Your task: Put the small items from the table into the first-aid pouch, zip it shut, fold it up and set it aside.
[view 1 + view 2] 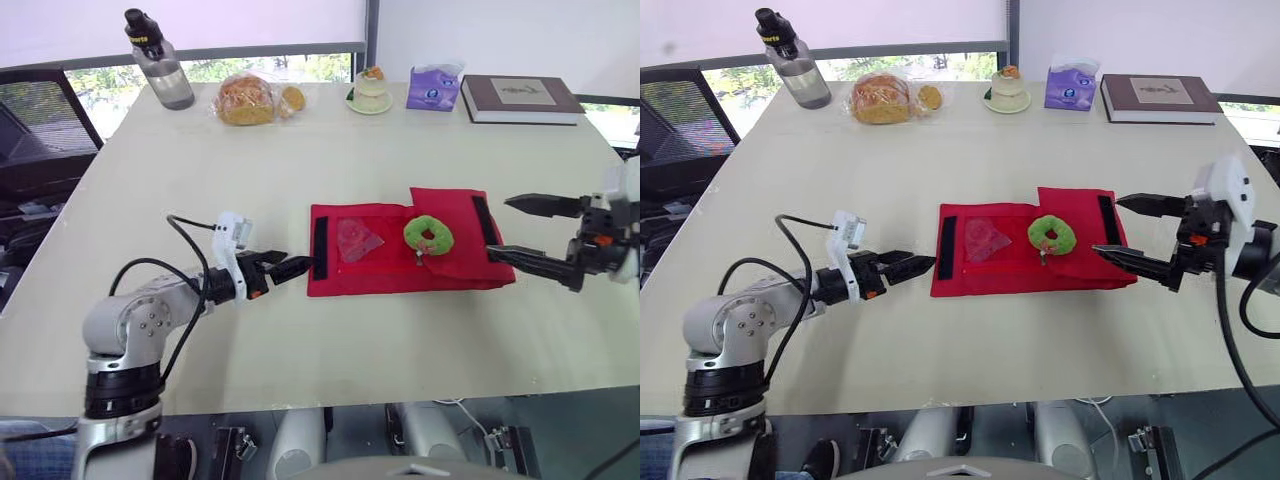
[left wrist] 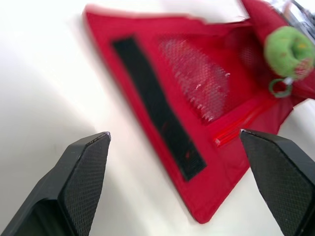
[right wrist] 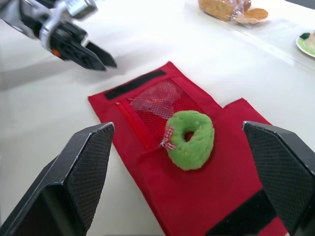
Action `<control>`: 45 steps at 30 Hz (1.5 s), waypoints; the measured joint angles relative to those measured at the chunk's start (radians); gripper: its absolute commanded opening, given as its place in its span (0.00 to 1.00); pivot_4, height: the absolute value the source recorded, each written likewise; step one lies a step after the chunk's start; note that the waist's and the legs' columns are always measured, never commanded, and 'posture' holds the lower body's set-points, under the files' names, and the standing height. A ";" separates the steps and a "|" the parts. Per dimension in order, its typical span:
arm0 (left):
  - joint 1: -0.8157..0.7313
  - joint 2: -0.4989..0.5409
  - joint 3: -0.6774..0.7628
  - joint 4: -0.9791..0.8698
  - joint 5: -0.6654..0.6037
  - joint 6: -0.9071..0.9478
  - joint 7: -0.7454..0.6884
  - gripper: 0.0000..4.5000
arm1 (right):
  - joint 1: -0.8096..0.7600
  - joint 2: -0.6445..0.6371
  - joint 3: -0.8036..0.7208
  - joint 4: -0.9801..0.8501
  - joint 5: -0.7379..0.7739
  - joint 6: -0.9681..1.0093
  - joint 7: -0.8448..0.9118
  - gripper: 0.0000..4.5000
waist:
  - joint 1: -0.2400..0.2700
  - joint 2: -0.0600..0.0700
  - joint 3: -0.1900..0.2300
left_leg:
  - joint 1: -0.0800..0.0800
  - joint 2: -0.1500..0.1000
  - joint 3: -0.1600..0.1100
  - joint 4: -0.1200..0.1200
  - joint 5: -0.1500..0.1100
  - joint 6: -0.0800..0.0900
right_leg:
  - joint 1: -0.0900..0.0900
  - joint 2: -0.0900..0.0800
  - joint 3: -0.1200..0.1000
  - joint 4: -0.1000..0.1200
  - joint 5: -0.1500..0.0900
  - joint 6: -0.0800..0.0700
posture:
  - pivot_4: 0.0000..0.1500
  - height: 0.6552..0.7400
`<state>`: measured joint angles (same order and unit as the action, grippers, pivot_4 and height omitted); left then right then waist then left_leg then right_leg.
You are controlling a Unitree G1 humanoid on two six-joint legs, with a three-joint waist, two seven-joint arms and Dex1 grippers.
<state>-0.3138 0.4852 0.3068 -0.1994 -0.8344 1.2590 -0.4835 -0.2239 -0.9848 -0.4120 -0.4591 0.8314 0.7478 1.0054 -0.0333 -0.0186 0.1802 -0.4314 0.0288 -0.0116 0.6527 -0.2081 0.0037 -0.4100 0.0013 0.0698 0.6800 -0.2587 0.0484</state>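
The pouch [image 1: 390, 272] is lying flat and slack on the table, so my left gripper will grab it next by its loose edge beside the black strip [image 1: 319, 246].
The red first-aid pouch [image 1: 390, 272] lies flat in the middle of the table, a black strip [image 1: 319, 246] at each end and its right flap folded over. A green ring-shaped toy [image 1: 428, 234] rests on top of the pouch, beside the mesh pocket [image 1: 357, 240], which has something clear inside. My left gripper [image 1: 292, 266] is open just off the pouch's left edge, low over the table. My right gripper [image 1: 498, 226] is open at the pouch's right end, one finger over the flap's edge. In the right wrist view the green toy [image 3: 192, 140] lies ahead between the fingers.
Along the far edge of the table [image 1: 300, 160] stand a water bottle [image 1: 160, 60], bagged bread [image 1: 248, 98], a small cake on a plate [image 1: 371, 90], a purple tissue pack [image 1: 433, 88] and a book [image 1: 520, 98].
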 measured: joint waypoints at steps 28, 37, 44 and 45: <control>-0.119 -0.278 0.249 0.170 -0.250 0.351 0.322 0.02 | -0.072 -0.003 0.024 -0.080 0.150 0.036 -0.087 1.00 | 0.017 -0.002 -0.003 | 0.001 -0.005 -0.003 0.000 0.000 0.000 | 0.002 -0.002 -0.001 -0.001 0.001 -0.001 | 1.00 1.00; -0.111 0.131 0.138 0.299 -0.180 0.283 0.048 0.02 | -0.056 0.000 0.139 -0.064 0.060 0.025 -0.091 1.00 | 0.013 -0.002 -0.002 | 0.001 -0.004 -0.001 -0.001 0.000 0.000 | 0.001 -0.002 0.000 -0.001 0.001 -0.002 | 1.00 1.00; -0.191 0.312 -0.049 0.387 -0.109 0.148 -0.288 0.00 | -0.215 0.110 0.401 0.051 -0.141 -0.096 -0.051 0.40 | 0.015 -0.002 -0.002 | 0.000 -0.003 0.000 -0.001 0.000 0.000 | -0.002 -0.003 0.000 -0.001 0.000 -0.004 | 1.00 1.00; -0.211 0.320 -0.075 0.388 -0.106 0.141 -0.325 0.00 | -0.252 0.141 0.456 0.085 -0.191 -0.128 -0.042 0.34 | 0.016 -0.002 -0.002 | 0.000 -0.002 0.000 -0.002 0.000 0.000 | -0.002 -0.003 -0.001 -0.001 0.001 -0.002 | 1.00 1.00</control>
<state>-0.5249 0.8055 0.2317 0.1885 -0.9401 1.3995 -0.8087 -0.4757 -0.8442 0.0439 -0.3737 0.6408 0.6194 0.9631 -0.0178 -0.0207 0.1781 -0.4318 0.0264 -0.0113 0.6509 -0.2077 0.0040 -0.4116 -0.0022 0.0693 0.6789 -0.2575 0.0464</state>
